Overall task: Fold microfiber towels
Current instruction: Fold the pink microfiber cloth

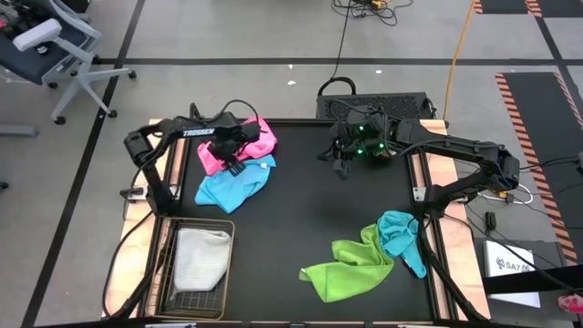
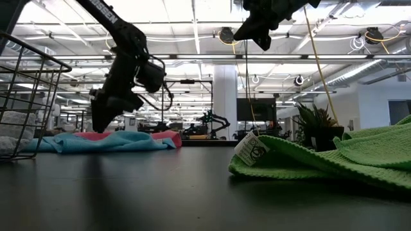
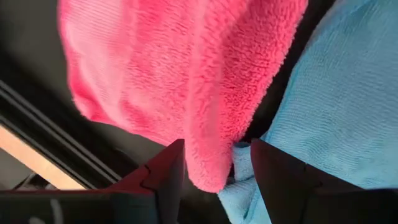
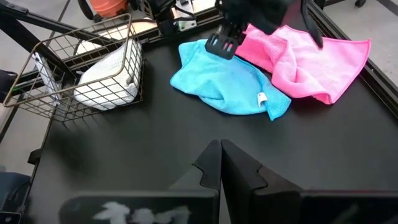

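Observation:
The left gripper needs to lift the pink towel off the blue one for folding, so it needs to grab the pink towel by its rounded fold (image 3: 208, 168) next.
The pink towel (image 1: 260, 144) and the light blue towel (image 1: 228, 189) lie crumpled side by side at the table's far left, with pink partly on blue. My left gripper (image 3: 217, 143) is open and points down over their seam. A rounded pink fold (image 3: 208, 168) and a bit of blue (image 3: 239, 186) show between its fingers. My right gripper (image 4: 221, 149) is shut on nothing, raised above the table's far middle. The lime green towel (image 1: 351, 269) and the teal towel (image 1: 401, 239) lie bunched at the near right. The pale grey-white towel (image 1: 200, 257) rests in the basket. My left gripper comes from above with its open fingers (image 3: 168, 174) on either side of the pink towel's rounded fold (image 3: 205, 155), where it lies over the blue towel. Whether the fingers touch the cloth I cannot tell. Both towels lie slack on the table.
A wire mesh basket (image 1: 173, 292) stands at the near left corner. A small potted plant (image 2: 318, 125) shows beyond the lime green towel in the low view. Bare black tabletop (image 1: 319, 219) lies between the two pairs of towels.

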